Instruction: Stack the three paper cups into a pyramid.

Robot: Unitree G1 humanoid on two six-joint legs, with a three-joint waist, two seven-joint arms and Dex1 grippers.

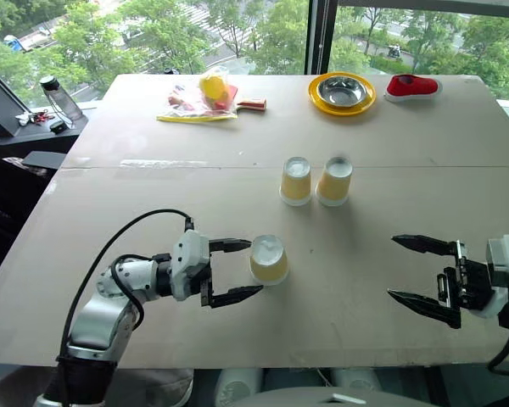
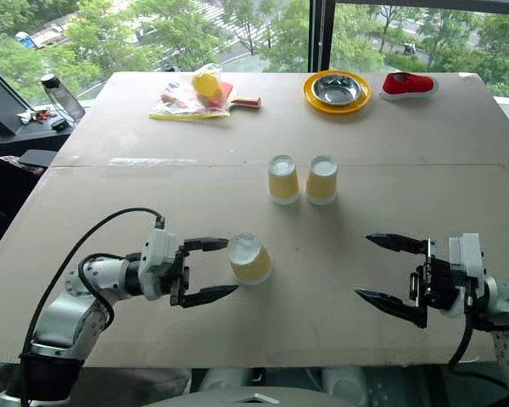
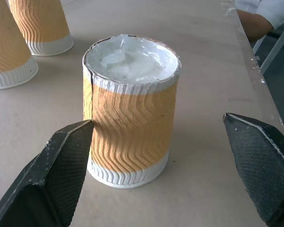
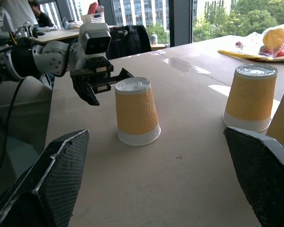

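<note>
The fingers of my left gripper stop short of the lone cup's side (image 1: pixel 270 264), so they would miss if I closed now. My left gripper should move toward the lone cup before it closes on the cup.
Two paper cups (image 1: pixel 296 181) (image 1: pixel 334 181) stand upside down, side by side, in the middle of the table. The third cup (image 1: pixel 269 259) stands upside down nearer to me, on its own. My left gripper (image 1: pixel 256 267) is open and level at the table, with this cup (image 3: pixel 130 137) just beyond its spread fingertips; one fingertip (image 3: pixel 73 146) is close to the cup's wall, the other stands well clear. My right gripper (image 1: pixel 392 267) is open and empty, off to the right of the lone cup (image 4: pixel 136 113) and pointing toward it.
At the table's far edge stand a steel bowl on a yellow plate (image 1: pixel 342 91), a red object (image 1: pixel 411 85) and a plastic bag with yellow items beside a paddle (image 1: pixel 205 97). A bottle (image 1: pixel 59 97) stands on a side surface to the left. A person (image 4: pixel 38 12) sits beyond.
</note>
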